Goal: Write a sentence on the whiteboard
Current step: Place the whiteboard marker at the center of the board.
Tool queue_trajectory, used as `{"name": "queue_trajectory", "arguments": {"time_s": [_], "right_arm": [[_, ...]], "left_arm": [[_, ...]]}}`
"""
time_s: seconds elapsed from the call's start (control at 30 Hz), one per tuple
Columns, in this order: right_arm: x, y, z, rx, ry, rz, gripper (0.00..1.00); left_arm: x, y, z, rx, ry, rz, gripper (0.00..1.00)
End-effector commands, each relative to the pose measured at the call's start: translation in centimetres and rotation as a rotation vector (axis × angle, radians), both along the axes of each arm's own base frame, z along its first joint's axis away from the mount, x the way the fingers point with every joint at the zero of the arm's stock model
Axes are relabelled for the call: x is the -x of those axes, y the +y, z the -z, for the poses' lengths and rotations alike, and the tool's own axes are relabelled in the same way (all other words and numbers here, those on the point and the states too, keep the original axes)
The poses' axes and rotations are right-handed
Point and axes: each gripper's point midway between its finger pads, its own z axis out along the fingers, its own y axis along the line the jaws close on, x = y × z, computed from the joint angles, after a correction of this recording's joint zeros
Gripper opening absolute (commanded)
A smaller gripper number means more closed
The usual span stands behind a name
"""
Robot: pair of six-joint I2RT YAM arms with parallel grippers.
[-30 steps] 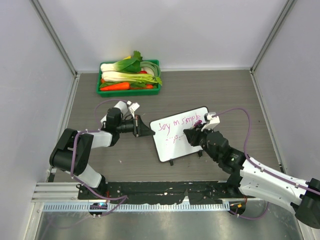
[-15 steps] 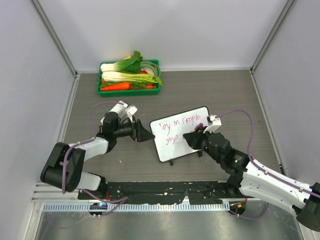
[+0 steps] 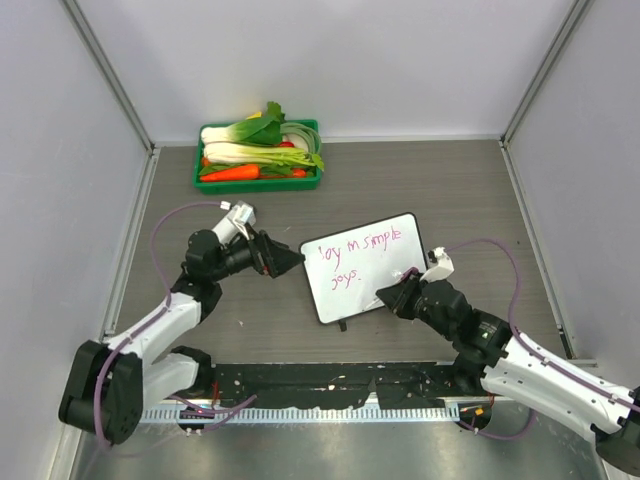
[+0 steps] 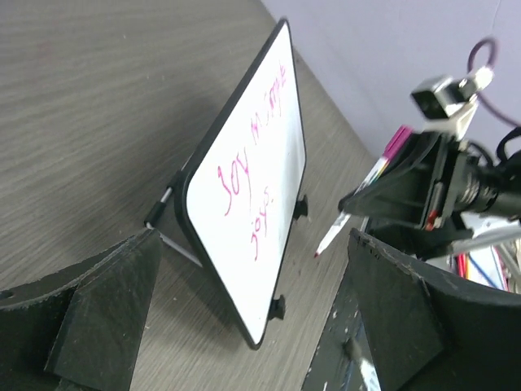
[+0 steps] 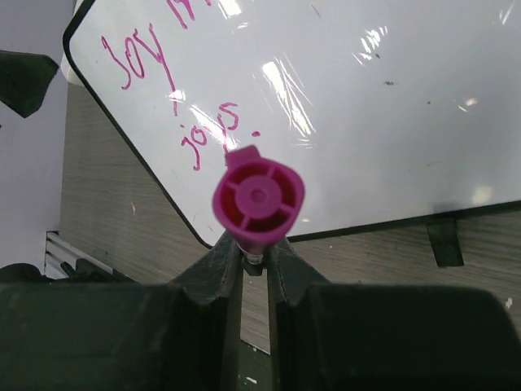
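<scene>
The marker [image 5: 258,198] hangs tilted above the lower edge of the whiteboard and would come down against the board if the robot's right gripper opened now, so the right gripper needs to keep holding the marker while it moves about 8 cm down and about 5 cm back toward its own base, and only then should it let go.
The whiteboard [image 3: 375,272] stands tilted on its small black feet mid-table. The sentence [image 3: 358,246] runs across it in pink, in two lines; it also shows on the whiteboard [image 4: 273,122] as the sentence [image 4: 244,175], and on the whiteboard [image 5: 391,122] as the sentence [image 5: 138,61]. My left gripper [image 3: 291,262] is open just left of the board's left edge, touching nothing; in the wrist view this left gripper [image 4: 252,244] has its jaws wide apart. My right gripper [image 3: 388,299] is shut on a pink marker [image 5: 258,198]. The marker [image 4: 362,199] has its tip off the board.
A green tray [image 3: 258,186] of vegetables sits at the back left against the wall. Grey enclosure walls stand on three sides. A black rail [image 3: 330,381] with the arm bases runs along the near edge.
The left gripper let go of the board's left edge, opened wide and drew back to the left. The right gripper finished the second line and pulled the marker away towards the near side.
</scene>
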Motion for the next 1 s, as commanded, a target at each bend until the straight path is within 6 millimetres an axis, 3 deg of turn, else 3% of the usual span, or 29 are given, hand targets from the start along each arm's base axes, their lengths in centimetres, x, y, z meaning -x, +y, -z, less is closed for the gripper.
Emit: {"name": "queue_trajectory", "arguments": {"time_s": [0.0,0.17,0.37,0.43,0.57,0.67,0.8,0.97], "right_arm": [[1.0,-1.1,0.9,-0.042,0.113,0.070,0.01],[2.6,-2.2,3.6,-0.046,0.275,0.148,0.01],[4.3,-2.5,6.8,-0.128,0.443,0.220,0.01],[4.7,-2.7,7.6,-0.144,0.475,0.243,0.06],[5.0,-3.3,8.7,-0.171,0.520,0.300,0.25],[4.9,-3.0,8.7,-0.222,0.540,0.320,0.51],[4.5,-2.7,8.2,-0.288,0.540,0.339,0.78],[2.8,-2.7,4.8,-0.339,0.433,0.351,0.79]], "left_arm": [[-0.4,1.3,-1.8,0.048,0.044,-0.144,1.00],[-1.0,3.8,-1.6,0.055,0.160,-0.350,1.00],[-0.9,5.3,-2.3,0.090,0.215,-0.465,1.00],[-1.1,5.8,-2.6,0.074,0.228,-0.503,1.00],[-1.3,6.6,-2.3,0.022,0.290,-0.553,1.00],[-1.4,6.6,-1.4,-0.019,0.349,-0.564,1.00],[-1.2,6.8,-0.1,-0.049,0.413,-0.578,1.00],[-0.8,7.1,1.8,-0.098,0.485,-0.595,1.00]]}}
